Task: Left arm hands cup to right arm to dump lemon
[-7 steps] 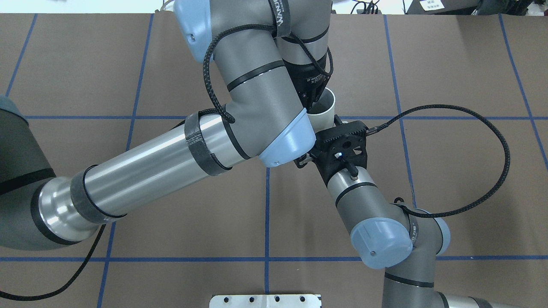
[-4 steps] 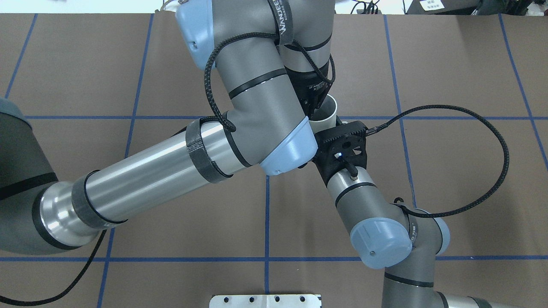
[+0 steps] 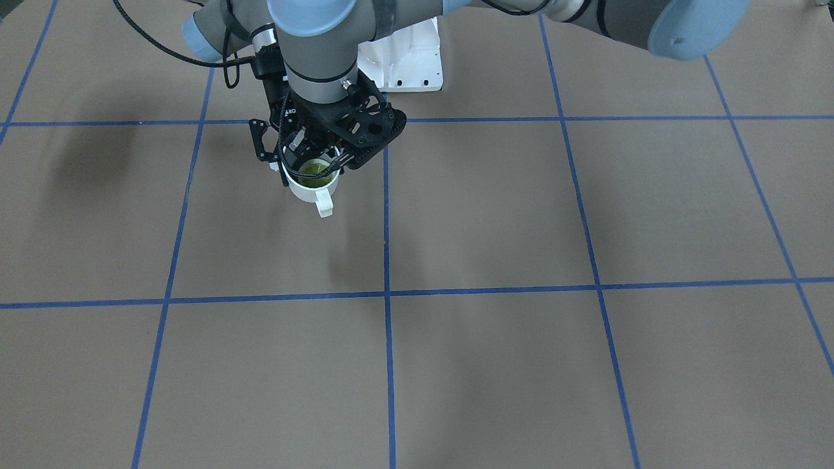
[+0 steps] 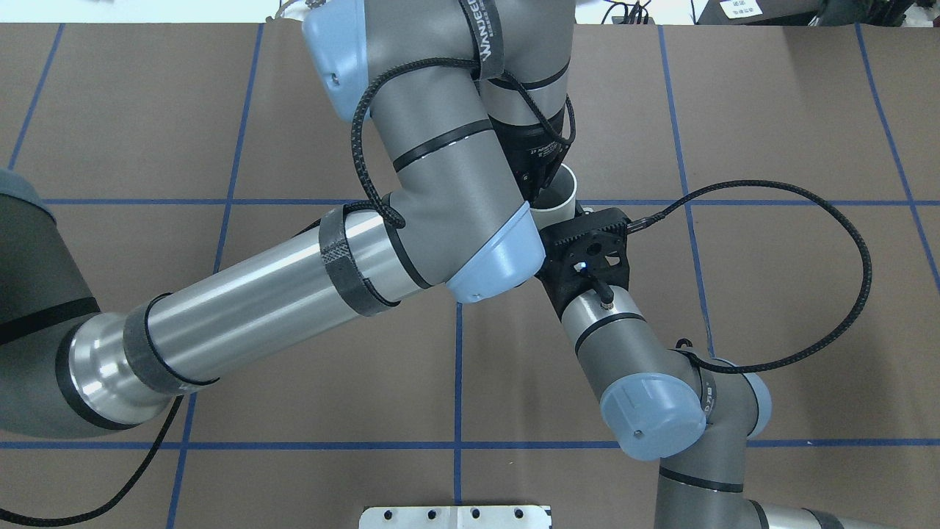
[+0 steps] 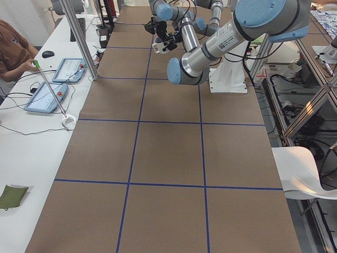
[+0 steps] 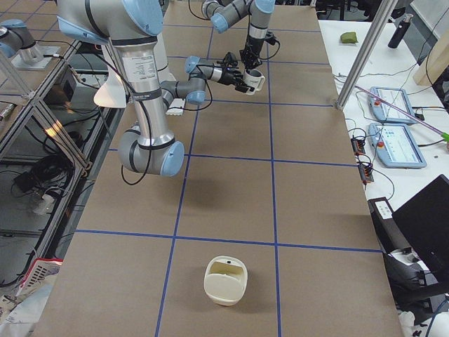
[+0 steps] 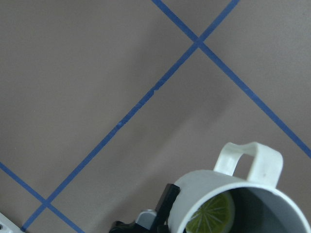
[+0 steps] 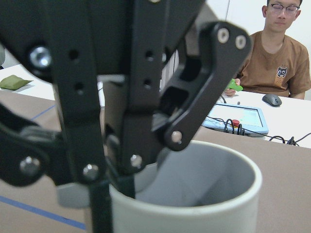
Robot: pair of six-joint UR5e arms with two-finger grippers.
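I should grab the white cup around its outer side (image 3: 303, 192) (image 8: 187, 222) next with my right gripper, because the fingers of my left gripper crowd the cup's rim.
The white cup (image 3: 313, 190) hangs above the table right of centre, handle toward the operators' side. The lemon (image 3: 314, 172) lies inside it and also shows in the left wrist view (image 7: 211, 216). My left gripper (image 4: 541, 180) comes straight down from above and is shut on the cup's (image 8: 194, 204) wall, one finger inside and one outside. My right gripper (image 3: 310, 166) reaches in level from the robot's side, behind its black bracket (image 4: 587, 250). Its fingers stand spread on either side of the cup. I cannot tell whether they touch it.
A cream bowl-like container (image 6: 224, 281) sits on the table toward the robot's right end. The right arm's black cable (image 4: 844, 294) loops out to the right. The white base plate (image 4: 455, 516) is at the near edge. An operator (image 5: 10, 47) sits beside the table.
The left arm has shifted slightly toward the near edge, carrying the cup a little closer to the right arm's bracket. The right arm has not moved.
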